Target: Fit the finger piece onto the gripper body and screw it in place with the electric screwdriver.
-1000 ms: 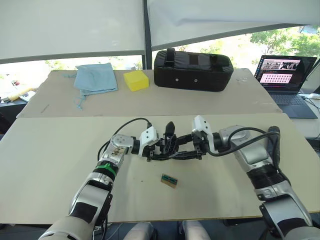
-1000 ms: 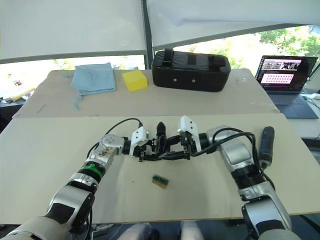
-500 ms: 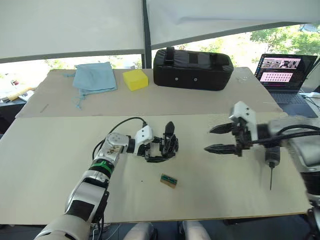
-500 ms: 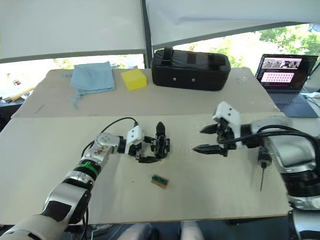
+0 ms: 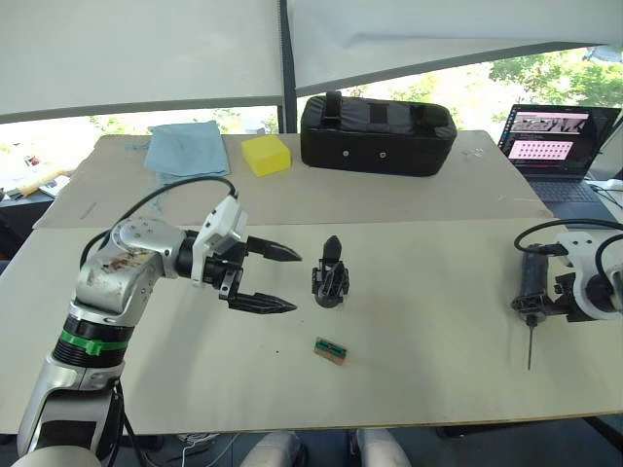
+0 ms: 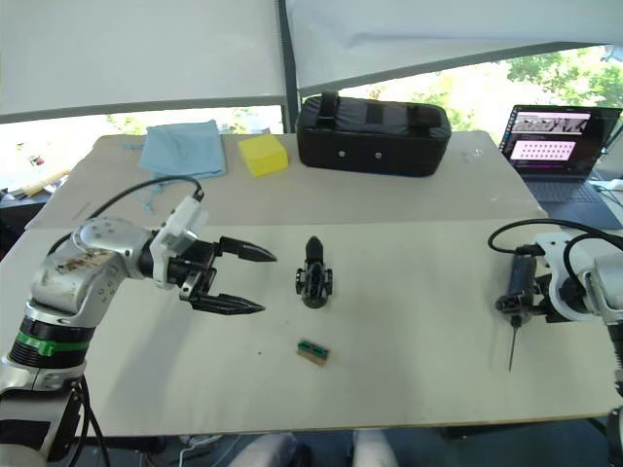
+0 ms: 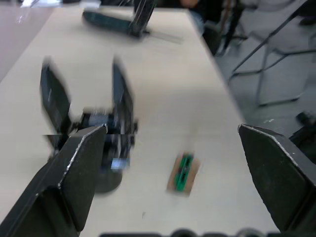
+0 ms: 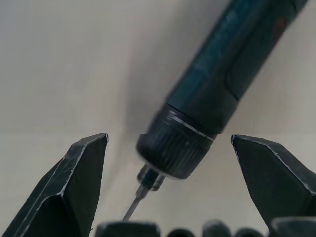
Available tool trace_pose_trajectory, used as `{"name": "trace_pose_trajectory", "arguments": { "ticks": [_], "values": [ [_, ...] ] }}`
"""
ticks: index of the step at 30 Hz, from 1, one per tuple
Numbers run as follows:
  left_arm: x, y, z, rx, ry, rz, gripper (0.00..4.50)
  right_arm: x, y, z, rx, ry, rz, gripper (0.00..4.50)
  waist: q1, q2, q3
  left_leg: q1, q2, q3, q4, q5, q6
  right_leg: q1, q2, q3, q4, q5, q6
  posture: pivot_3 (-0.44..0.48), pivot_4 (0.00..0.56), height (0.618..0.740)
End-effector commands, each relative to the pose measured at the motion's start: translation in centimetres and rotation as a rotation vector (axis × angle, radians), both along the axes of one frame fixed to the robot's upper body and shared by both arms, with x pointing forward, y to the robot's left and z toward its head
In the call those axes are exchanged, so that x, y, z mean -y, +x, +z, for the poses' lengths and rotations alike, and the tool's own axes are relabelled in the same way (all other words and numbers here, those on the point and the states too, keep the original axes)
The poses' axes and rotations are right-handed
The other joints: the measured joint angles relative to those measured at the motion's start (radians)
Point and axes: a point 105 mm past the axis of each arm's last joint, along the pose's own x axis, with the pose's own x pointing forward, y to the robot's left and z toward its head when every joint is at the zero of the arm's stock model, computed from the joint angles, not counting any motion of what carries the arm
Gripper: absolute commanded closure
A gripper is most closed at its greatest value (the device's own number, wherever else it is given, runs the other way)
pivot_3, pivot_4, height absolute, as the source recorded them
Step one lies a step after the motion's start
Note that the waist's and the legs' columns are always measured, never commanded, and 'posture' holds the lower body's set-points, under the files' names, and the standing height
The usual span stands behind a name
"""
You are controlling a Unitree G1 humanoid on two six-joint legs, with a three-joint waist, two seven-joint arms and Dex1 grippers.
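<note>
I need to grab the screwdriver by its housing [image 5: 532, 294] beside the ribbed collar with my right gripper next. The electric screwdriver's thin bit [image 5: 531, 348] then stays free to drive the screw.
The gripper body [image 5: 331, 282] stands alone mid-table, a pointed black finger piece [image 5: 332, 248] upright on it. In the left wrist view two upright fingers rise from the body [image 7: 106, 148]. My left gripper [image 5: 292, 282] hovers to its left, open and empty, tips pointing at it. The electric screwdriver [image 5: 531, 282] lies at the right of the table, bit toward the near edge. My right gripper [image 8: 168, 140] is open with one finger on each side of the screwdriver's [image 8: 217, 84] bit end, not touching it.
A small green-and-brown block [image 5: 330, 351] lies in front of the gripper body. On the far table are a black case [image 5: 377, 134], a yellow block [image 5: 265, 155] and a blue cloth [image 5: 185, 149]. A laptop [image 5: 555, 141] stands at the far right.
My left gripper has let go of the gripper body and drawn back to the left, open. My right arm has swung right and lowered over the screwdriver.
</note>
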Motion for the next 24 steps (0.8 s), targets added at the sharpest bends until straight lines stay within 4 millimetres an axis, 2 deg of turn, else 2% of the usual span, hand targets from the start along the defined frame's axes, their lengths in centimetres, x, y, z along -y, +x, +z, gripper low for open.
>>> {"name": "trace_pose_trajectory", "arguments": {
  "ticks": [1,4,7,9,11,12,16,17,21,24],
  "values": [
    [0.2,-1.2,2.0,0.064,-0.001,-0.03,0.0,0.7,1.1,0.9,0.051,0.018,-0.067,0.07,-0.009,0.001,0.001,0.001,0.0,0.0,-0.001,0.001,0.0,0.0,0.0,0.0,0.0,0.0,0.0,0.0,0.15,0.74],
    [0.6,-1.8,3.3,0.118,-0.005,-0.042,0.0,1.2,2.0,0.2,0.068,0.035,-0.101,0.07,-0.014,0.001,0.001,0.001,0.001,0.001,-0.002,0.002,0.002,0.0,0.001,0.001,0.0,0.0,-0.001,0.0,0.15,0.74],
    [0.6,-2.0,3.5,0.138,0.011,-0.043,0.0,1.6,2.3,-0.4,0.067,0.049,-0.118,0.87,-0.012,0.002,0.002,0.001,0.001,0.001,-0.002,0.002,0.001,0.0,0.001,0.001,0.0,0.0,-0.001,0.0,0.15,0.74],
    [0.5,-2.2,3.3,0.144,0.036,-0.054,0.0,1.5,2.4,-0.6,0.064,0.072,-0.104,1.59,-0.01,0.003,0.002,0.001,0.001,0.001,-0.002,0.002,0.002,0.0,0.001,0.001,0.0,0.0,-0.001,0.0,0.15,0.74],
    [0.5,-2.2,3.4,0.152,0.037,-0.051,0.0,0.7,2.5,-0.3,0.063,0.109,-0.051,2.3,-0.01,0.003,0.002,0.001,0.001,0.001,-0.002,0.002,0.002,0.0,0.001,0.001,0.0,0.0,-0.001,0.0,0.15,0.74],
    [0.4,-2.1,3.4,0.156,0.033,-0.043,0.0,0.1,2.5,0.0,0.056,0.132,-0.006,2.52,-0.01,0.003,0.002,0.001,0.001,0.001,-0.002,0.002,0.002,0.0,0.001,0.001,0.0,0.0,-0.001,0.0,0.15,0.74],
    [0.4,-1.9,3.3,0.168,0.034,-0.039,0.0,-4.7,2.1,2.6,0.08,0.173,0.469,2.54,-0.013,0.007,0.005,0.001,0.001,0.002,-0.002,0.002,0.002,-0.001,0.001,0.001,0.0,0.0,-0.001,0.0,0.15,0.74],
    [0.5,-1.8,3.2,0.176,0.038,-0.041,0.0,-5.5,1.6,2.9,0.069,0.116,0.613,2.54,-0.017,0.008,0.006,0.001,0.001,0.002,-0.002,0.002,0.002,-0.001,0.002,0.001,0.0,0.0,-0.001,0.0,0.15,0.74],
    [0.7,-1.7,2.8,0.195,0.05,-0.055,0.0,-5.7,0.3,1.6,-0.026,-0.122,0.94,2.54,-0.021,0.009,0.006,0.001,0.002,0.002,-0.002,0.002,0.002,-0.001,0.002,0.0,0.0,0.0,0.0,0.0,0.15,0.74],
    [0.7,-1.6,2.8,0.204,0.056,-0.061,0.0,-5.2,0.0,0.2,-0.076,-0.197,1.011,2.54,-0.013,0.008,0.007,0.002,0.001,0.002,-0.001,0.0,-0.002,0.0,0.001,-0.001,0.0,0.0,0.0,0.0,0.15,0.74]
  ]
}}
